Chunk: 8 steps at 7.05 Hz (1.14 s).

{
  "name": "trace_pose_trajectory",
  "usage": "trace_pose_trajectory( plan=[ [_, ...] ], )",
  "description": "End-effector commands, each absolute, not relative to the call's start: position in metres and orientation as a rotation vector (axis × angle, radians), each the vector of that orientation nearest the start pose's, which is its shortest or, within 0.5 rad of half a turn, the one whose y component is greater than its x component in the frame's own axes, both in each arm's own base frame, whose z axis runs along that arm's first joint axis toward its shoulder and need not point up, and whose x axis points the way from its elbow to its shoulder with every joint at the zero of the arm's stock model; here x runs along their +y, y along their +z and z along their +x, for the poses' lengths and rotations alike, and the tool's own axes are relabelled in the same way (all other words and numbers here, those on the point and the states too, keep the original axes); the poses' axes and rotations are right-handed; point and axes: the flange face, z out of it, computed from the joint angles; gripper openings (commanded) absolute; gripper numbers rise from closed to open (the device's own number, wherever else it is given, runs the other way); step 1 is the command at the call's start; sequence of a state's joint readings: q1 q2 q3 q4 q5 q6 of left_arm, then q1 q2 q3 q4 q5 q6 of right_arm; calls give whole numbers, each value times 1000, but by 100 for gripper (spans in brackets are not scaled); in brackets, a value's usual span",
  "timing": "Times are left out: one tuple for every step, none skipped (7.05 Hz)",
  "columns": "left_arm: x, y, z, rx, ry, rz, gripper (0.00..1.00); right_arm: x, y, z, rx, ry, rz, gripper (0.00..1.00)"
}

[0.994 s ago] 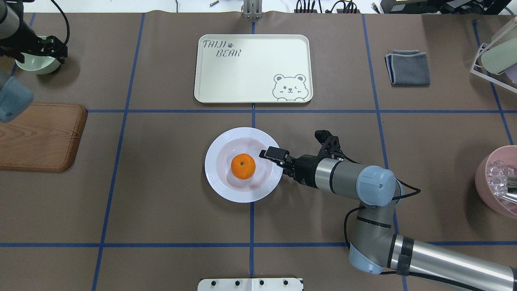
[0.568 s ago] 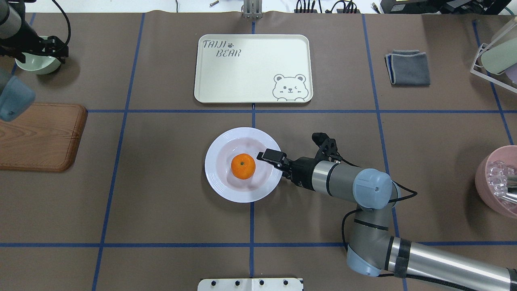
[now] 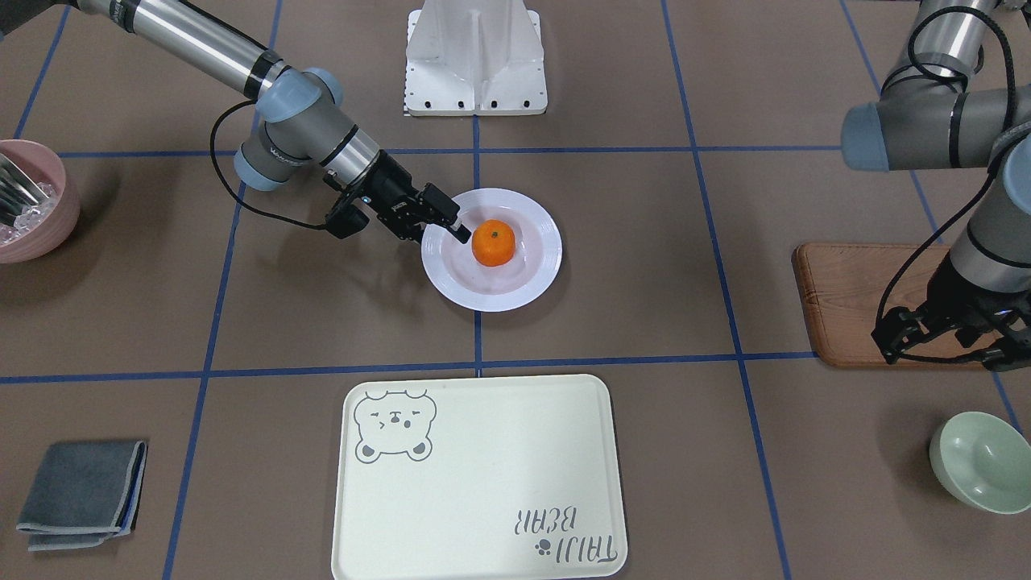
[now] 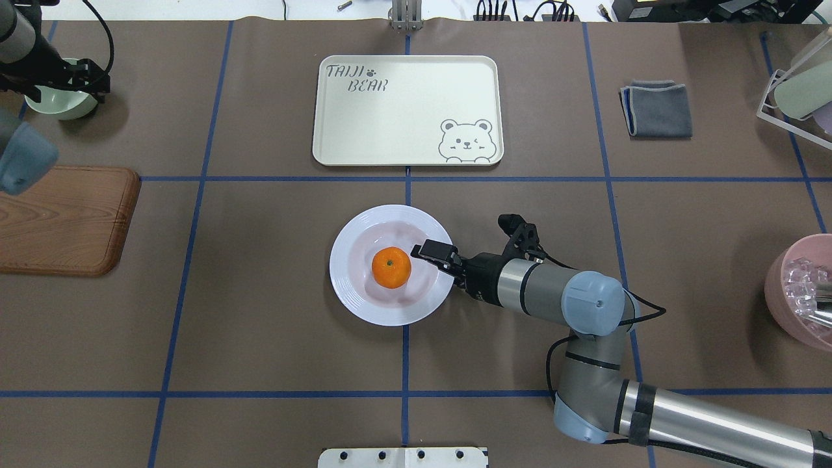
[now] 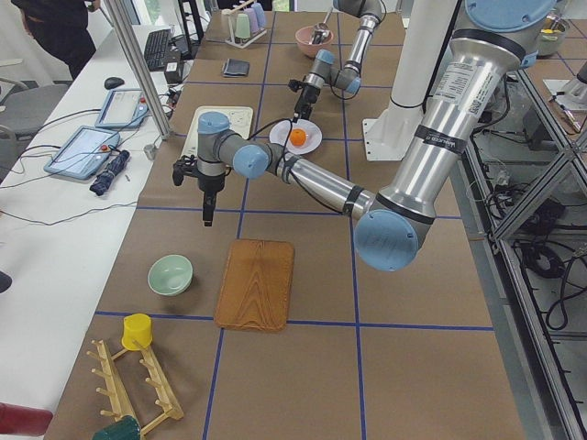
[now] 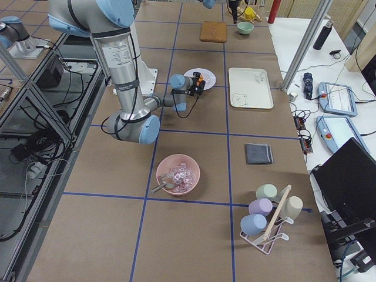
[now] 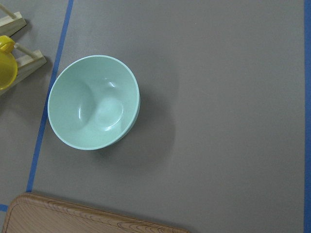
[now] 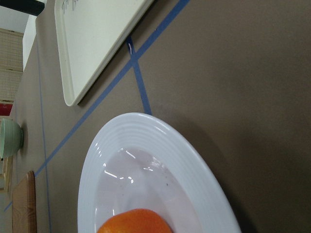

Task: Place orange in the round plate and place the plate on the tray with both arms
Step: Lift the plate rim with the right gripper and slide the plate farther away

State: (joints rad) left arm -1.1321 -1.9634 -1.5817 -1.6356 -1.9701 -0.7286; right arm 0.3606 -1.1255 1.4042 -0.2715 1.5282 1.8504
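Observation:
I should carry the plate with the orange to the tray (image 3: 479,474) next, so I should grab the plate by its rim (image 3: 434,246) with my right gripper.
The orange (image 4: 391,268) lies in the middle of the white round plate (image 4: 344,286) at the table's centre. My right gripper (image 4: 427,252) comes in low from the plate's right, turned on its side. Its jaws are open at the rim, with one finger (image 3: 441,208) over the rim, a short way from the orange (image 3: 493,243). The right wrist view shows the ribbed plate rim (image 8: 160,136) and the top of the orange (image 8: 133,222) close up. The cream tray (image 4: 403,117) lies bare beyond the plate. My left gripper (image 4: 70,77) hangs far left above a green bowl; its jaws are unclear.
A pale-green bowl (image 7: 92,104) sits under the left wrist, next to a wooden board (image 4: 65,218). A folded grey cloth (image 4: 656,109) lies at the far right. A pink bowl (image 4: 803,292) and a cup rack (image 4: 796,91) stand at the right edge.
My right gripper has slid a little to the left, further over the plate's rim toward the orange. The orange, plate and left arm have stayed put.

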Motion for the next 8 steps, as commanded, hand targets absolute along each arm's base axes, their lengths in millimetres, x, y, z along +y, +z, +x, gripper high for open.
trace_pose_trajectory(
  plan=[
    [-632,439,192,581,-188,168,99,-362,336,-568,-1604,543,93,80],
    [-632,437,192,583,-187,171,99,-362,336,-568,-1604,543,93,46],
    [-632,437,192,583,-187,171,99,-362,330,-570,-1615,546,89,31],
    [-632,436,192,583,-187,172,99,-363,327,-570,-1622,563,80,25],
    [-632,436,192,583,-187,172,99,-365,320,-569,-1636,590,80,18],
    [-632,437,193,582,-186,169,99,-365,319,-570,-1638,591,78,10],
    [-632,437,192,582,-188,170,99,-365,316,-570,-1643,596,82,0],
    [-632,439,192,580,-188,167,99,-366,309,-571,-1654,599,84,0]
  ],
)
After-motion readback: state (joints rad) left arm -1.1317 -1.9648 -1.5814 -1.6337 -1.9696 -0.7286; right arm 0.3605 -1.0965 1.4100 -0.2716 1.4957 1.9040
